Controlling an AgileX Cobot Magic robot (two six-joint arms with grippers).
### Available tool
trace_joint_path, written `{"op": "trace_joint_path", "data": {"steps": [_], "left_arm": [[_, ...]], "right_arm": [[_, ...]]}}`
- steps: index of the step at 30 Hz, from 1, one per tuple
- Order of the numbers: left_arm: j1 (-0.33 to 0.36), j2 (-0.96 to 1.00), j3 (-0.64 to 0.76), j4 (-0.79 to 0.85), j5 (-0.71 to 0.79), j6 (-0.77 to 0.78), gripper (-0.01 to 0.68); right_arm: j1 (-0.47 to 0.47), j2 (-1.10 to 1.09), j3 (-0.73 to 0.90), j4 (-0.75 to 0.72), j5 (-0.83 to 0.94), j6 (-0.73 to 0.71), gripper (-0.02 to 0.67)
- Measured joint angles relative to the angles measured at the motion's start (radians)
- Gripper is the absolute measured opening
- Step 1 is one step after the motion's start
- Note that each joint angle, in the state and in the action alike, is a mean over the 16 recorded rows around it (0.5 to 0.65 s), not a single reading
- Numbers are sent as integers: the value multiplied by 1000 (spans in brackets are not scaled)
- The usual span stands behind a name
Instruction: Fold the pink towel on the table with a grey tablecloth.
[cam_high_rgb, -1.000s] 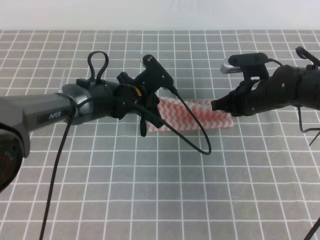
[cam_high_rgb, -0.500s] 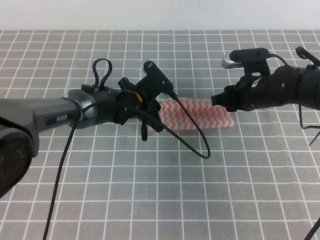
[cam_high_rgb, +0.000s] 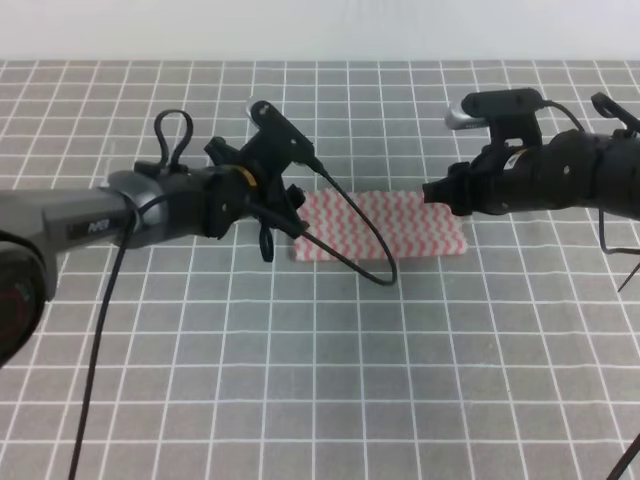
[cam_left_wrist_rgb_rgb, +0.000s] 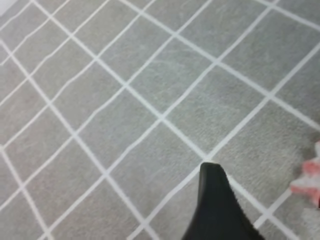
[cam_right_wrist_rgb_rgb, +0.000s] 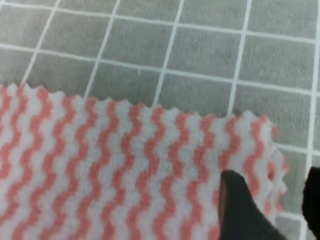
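Note:
The towel (cam_high_rgb: 385, 225) lies flat on the grid cloth, and its end edge is between the open fingers of my right gripper in view. My right gripper will pinch that end edge (cam_high_rgb: 463, 229) next.
The pink towel (cam_high_rgb: 385, 225) lies flat on the table with a grey tablecloth (cam_high_rgb: 330, 380) as a folded strip, several grid squares long. My left gripper (cam_high_rgb: 280, 228) hangs open just off the strip's left end and holds nothing. In the left wrist view one black finger (cam_left_wrist_rgb_rgb: 215, 205) shows over bare cloth, with a towel corner (cam_left_wrist_rgb_rgb: 307, 175) at the right edge. My right gripper (cam_high_rgb: 432, 192) hovers open above the strip's far right end. In the right wrist view its fingers (cam_right_wrist_rgb_rgb: 240, 207) straddle the towel's (cam_right_wrist_rgb_rgb: 125, 165) right corner without gripping it.
A black cable (cam_high_rgb: 355, 235) loops from the left wrist across the towel's left part. Another cable (cam_high_rgb: 100, 340) trails down along the left arm. White wall (cam_high_rgb: 320, 30) bounds the table at the back. Grid cloth stretches toward the front.
The left gripper has drawn back to the left and away from the towel's left end. The right gripper has lifted slightly off the right end. The towel now lies flatter.

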Motion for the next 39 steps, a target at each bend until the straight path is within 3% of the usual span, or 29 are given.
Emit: {"op": "trace_joint_path", "data": {"steps": [11,17,29,39], "left_arm": [[2,-54,-37,-47,194,-121,127],[-5,-55,-57,-168,303,-74,15],[-7,-8,-60,-452,383,159,1],[-7,-3,-85,-443,394,193,0]], "right_arm": [[-54,0,-2,86,144,25,267],[-69,-1,-2,182,198,-31,267],[-69,-1,-2,294,222,-133,268],[-69,-1,-2,297,220,-147,269]]}}
